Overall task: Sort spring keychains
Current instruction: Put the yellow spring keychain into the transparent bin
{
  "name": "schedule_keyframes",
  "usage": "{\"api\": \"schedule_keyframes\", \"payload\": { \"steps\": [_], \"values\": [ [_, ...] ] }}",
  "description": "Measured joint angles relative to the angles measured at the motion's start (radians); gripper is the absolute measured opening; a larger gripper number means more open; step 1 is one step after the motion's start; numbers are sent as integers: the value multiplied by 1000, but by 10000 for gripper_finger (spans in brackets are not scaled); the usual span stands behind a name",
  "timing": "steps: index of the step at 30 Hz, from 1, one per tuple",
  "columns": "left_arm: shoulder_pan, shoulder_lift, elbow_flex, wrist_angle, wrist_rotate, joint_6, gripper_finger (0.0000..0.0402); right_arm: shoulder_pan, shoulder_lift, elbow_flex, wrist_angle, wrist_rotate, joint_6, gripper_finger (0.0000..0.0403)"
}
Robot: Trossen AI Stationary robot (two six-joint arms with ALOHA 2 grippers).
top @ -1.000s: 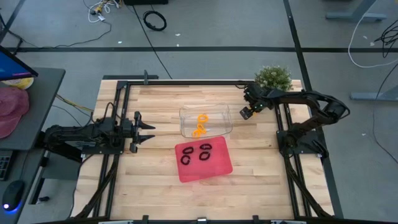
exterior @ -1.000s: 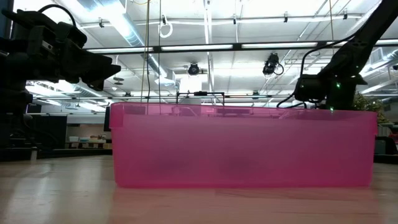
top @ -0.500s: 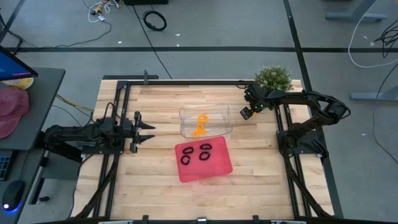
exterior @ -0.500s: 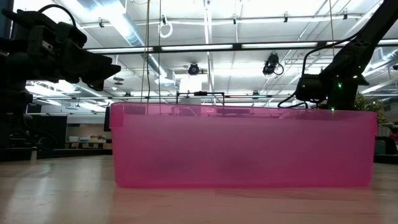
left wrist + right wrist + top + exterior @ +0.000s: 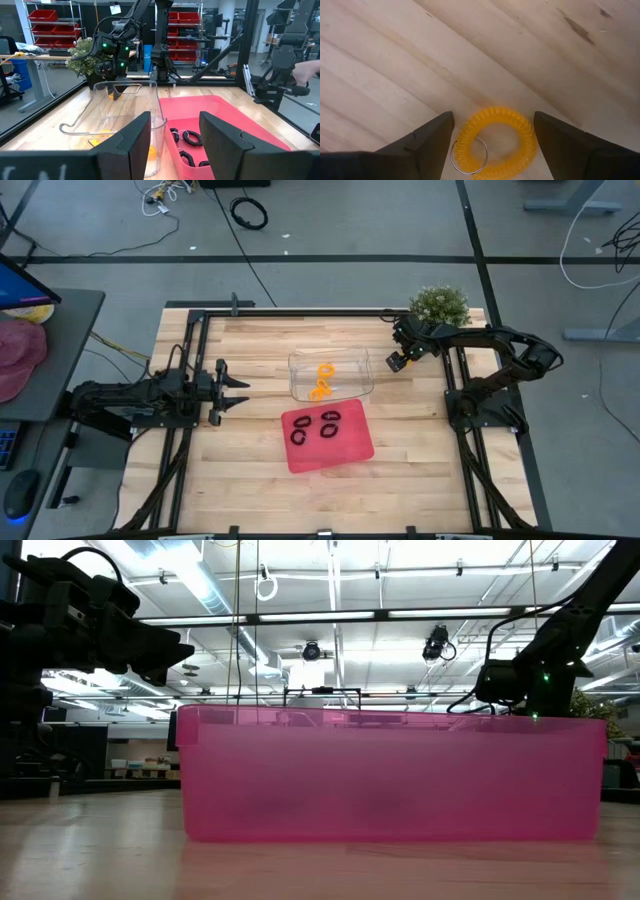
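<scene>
My right gripper takes hold of the orange spring keychain by its coiled loop (image 5: 398,361) next, to sort it into the clear container (image 5: 330,375).
One orange spring keychain (image 5: 495,142) with a metal ring lies flat on the wood near the table's far right. My right gripper (image 5: 492,145) points down over it, open, a finger standing close on each side of the coil. In the high view that gripper (image 5: 400,360) is just right of the clear container (image 5: 330,375), which holds other orange keychains (image 5: 322,380). Black keychains (image 5: 315,427) lie in the red tray (image 5: 350,452). My left gripper (image 5: 235,392) waits open at the table's left, level, facing the clear container (image 5: 125,110) and the red tray (image 5: 225,115).
A potted plant (image 5: 440,305) stands at the far right corner, right behind my right gripper. Black frame rails (image 5: 195,360) run along the left and right sides of the table. In the low view the red tray's wall (image 5: 390,775) blocks most of the table.
</scene>
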Motion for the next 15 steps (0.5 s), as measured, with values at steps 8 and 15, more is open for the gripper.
{"api": "schedule_keyframes", "payload": {
  "steps": [8,15],
  "values": [
    [0,0,0,0,0,0,172,0,2,0,-33,-8,-1,286],
    [0,0,0,0,0,0,172,0,2,0,-35,-11,10,262]
  ]
}}
